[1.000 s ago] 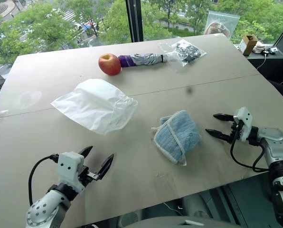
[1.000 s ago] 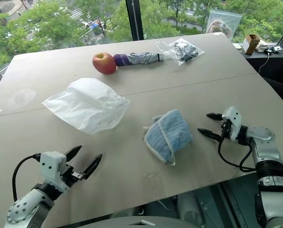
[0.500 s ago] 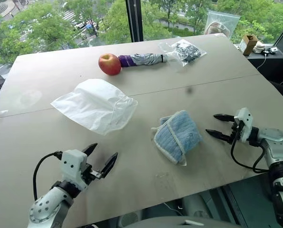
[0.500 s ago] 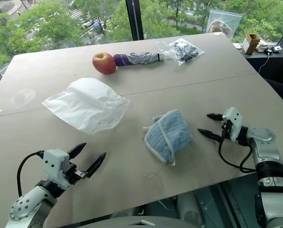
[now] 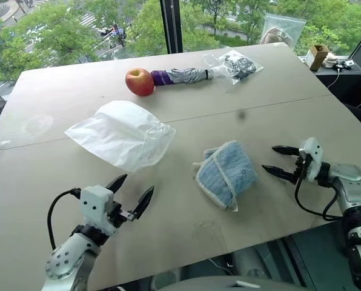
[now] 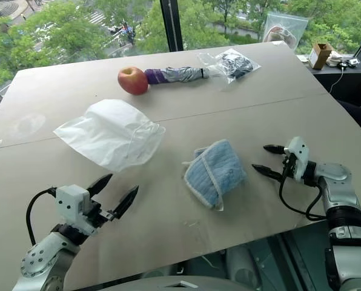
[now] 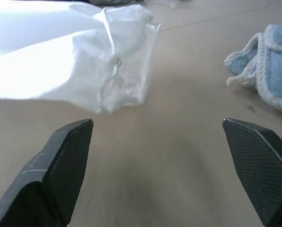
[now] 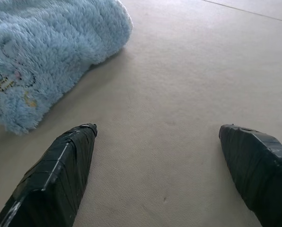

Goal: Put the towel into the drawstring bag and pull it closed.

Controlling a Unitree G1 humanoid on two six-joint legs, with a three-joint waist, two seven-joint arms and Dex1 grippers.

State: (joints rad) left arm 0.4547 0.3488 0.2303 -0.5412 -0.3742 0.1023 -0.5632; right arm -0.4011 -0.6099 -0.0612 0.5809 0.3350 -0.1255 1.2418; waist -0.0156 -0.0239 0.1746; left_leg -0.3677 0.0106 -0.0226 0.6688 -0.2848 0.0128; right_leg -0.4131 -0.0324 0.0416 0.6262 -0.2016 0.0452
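Observation:
My left gripper needs to pinch the bag by the edge of its opening (image 5: 162, 144) next, because the white bag (image 5: 121, 134) lies flat and slack on the tabletop.
The light-blue towel (image 5: 225, 173) lies crumpled on the table, right of centre, its whitish stitched edge facing the near side. The white drawstring bag (image 5: 121, 134) lies flat to its left, thin strings (image 7: 110, 71) at its mouth. My left gripper (image 5: 133, 193) is open near the front edge, just short of the bag and pointing toward its mouth. My right gripper (image 5: 274, 159) is open a short way right of the towel, pointing at it, with nothing between its fingers. The fuzzy towel (image 8: 46, 52) lies just past that gripper's fingertips.
At the far side lie a red apple (image 5: 140, 81), a folded umbrella (image 5: 183, 76) and a clear plastic pouch with dark contents (image 5: 236, 65). A second clear bag (image 5: 280, 30) and a small cardboard box (image 5: 317, 56) stand at the far right. The table's (image 5: 277, 115) front edge is near both grippers.
My left gripper has moved up and to the right, nearer the bag's mouth. The right gripper, towel and bag have stayed where they were.

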